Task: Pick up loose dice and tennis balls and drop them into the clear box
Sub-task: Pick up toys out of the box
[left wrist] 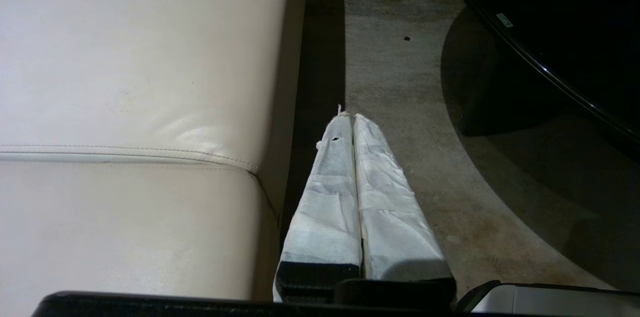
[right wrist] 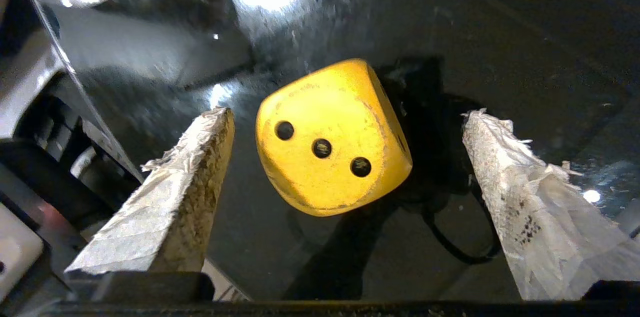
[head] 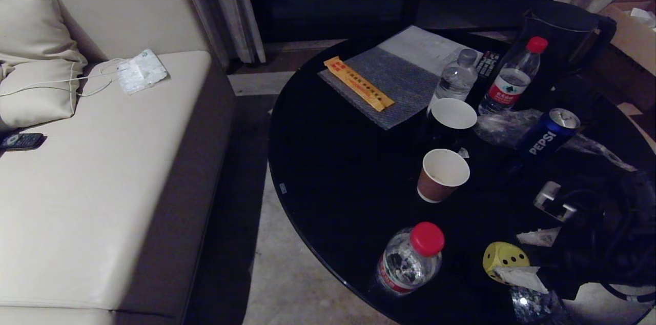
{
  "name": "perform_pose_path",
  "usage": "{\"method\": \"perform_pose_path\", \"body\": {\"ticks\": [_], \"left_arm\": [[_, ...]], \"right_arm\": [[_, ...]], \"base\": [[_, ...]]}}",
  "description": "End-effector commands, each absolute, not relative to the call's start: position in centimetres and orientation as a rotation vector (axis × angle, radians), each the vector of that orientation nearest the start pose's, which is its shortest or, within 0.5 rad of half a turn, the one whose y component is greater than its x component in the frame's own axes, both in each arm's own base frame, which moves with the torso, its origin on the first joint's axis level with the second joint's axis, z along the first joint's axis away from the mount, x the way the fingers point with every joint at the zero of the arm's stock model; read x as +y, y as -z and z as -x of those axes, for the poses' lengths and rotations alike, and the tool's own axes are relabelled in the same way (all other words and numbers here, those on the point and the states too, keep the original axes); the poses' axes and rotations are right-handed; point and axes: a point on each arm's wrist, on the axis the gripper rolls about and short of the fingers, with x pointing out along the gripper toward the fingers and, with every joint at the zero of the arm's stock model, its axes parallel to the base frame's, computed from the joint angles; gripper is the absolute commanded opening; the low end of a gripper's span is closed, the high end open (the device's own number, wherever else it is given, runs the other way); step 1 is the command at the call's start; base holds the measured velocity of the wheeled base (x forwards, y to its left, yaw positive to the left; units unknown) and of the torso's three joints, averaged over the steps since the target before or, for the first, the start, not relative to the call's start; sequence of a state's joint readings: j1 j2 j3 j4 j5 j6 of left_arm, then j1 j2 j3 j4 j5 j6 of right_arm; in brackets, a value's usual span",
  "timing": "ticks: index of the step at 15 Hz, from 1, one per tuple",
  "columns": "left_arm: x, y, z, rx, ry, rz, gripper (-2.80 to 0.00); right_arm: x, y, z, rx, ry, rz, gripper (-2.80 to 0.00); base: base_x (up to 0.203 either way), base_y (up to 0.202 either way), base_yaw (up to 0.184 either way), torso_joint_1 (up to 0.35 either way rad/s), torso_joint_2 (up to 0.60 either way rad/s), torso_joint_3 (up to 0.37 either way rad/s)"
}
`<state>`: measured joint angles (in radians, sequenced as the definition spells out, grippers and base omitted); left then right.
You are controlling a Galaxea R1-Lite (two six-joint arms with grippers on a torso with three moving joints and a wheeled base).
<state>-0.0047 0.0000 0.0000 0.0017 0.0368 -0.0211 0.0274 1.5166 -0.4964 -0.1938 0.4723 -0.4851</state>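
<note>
My right gripper grabs the die's flat opposite sides beside the three-pip side next, since the die's corners are rounded off.
A pale yellow die (head: 504,257) with black pips rests on the black round table (head: 333,181) near its front right edge. In the right wrist view the die (right wrist: 330,142) shows a face of three pips. My right gripper (head: 510,255) hangs over it, open, with one white-wrapped finger on each side. Both fingers (right wrist: 200,167) stand clear of the die, and the gripper (right wrist: 346,113) holds nothing. My left gripper (left wrist: 347,118) is parked, shut and empty, over the floor beside the sofa. The tennis balls and the clear box are out of view.
A red-capped water bottle (head: 410,259) stands just left of the die. Behind it stand a brown paper cup (head: 442,175), a black cup (head: 452,119), a Pepsi can (head: 548,133), two upright bottles (head: 510,79) and a black kettle (head: 564,33). The beige sofa (head: 102,171) is at the left.
</note>
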Motion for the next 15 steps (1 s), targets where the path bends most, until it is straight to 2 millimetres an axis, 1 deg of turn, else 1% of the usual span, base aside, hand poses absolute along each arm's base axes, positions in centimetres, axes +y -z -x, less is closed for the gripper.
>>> {"method": "perform_pose_path", "body": {"ticks": [1, 5, 8, 10, 11, 12, 15], "left_arm": [[0.1, -7.5, 2.3, 0.004, -0.032, 0.021, -2.80], [0.1, -7.5, 2.3, 0.004, -0.032, 0.021, -2.80], [0.1, -7.5, 2.3, 0.004, -0.032, 0.021, -2.80], [0.1, -7.5, 2.3, 0.004, -0.032, 0.021, -2.80], [0.1, -7.5, 2.3, 0.004, -0.032, 0.021, -2.80], [0.1, -7.5, 2.3, 0.004, -0.032, 0.021, -2.80], [0.1, -7.5, 2.3, 0.004, -0.032, 0.021, -2.80]], "right_arm": [[1.5, -10.6, -21.1, 0.712, -0.673, 0.281, 0.00], [1.4, -10.3, -21.3, 0.724, -0.674, 0.281, 0.00], [1.4, -9.5, -21.8, 0.758, -0.681, 0.270, 0.00], [1.4, -9.5, -21.9, 0.755, -0.682, 0.271, 0.00], [1.4, -9.5, -21.9, 0.754, -0.682, 0.272, -1.44], [1.4, -9.5, -22.0, 0.752, -0.682, 0.273, -2.80], [1.4, -9.4, -22.0, 0.760, -0.677, 0.273, -2.80]], "base": [[0.000, 0.000, 0.000, 0.000, 0.00, 0.000], [0.000, 0.000, 0.000, 0.000, 0.00, 0.000], [0.000, 0.000, 0.000, 0.000, 0.00, 0.000], [0.000, 0.000, 0.000, 0.000, 0.00, 0.000], [0.000, 0.000, 0.000, 0.000, 0.00, 0.000], [0.000, 0.000, 0.000, 0.000, 0.00, 0.000], [0.000, 0.000, 0.000, 0.000, 0.00, 0.000]]}}
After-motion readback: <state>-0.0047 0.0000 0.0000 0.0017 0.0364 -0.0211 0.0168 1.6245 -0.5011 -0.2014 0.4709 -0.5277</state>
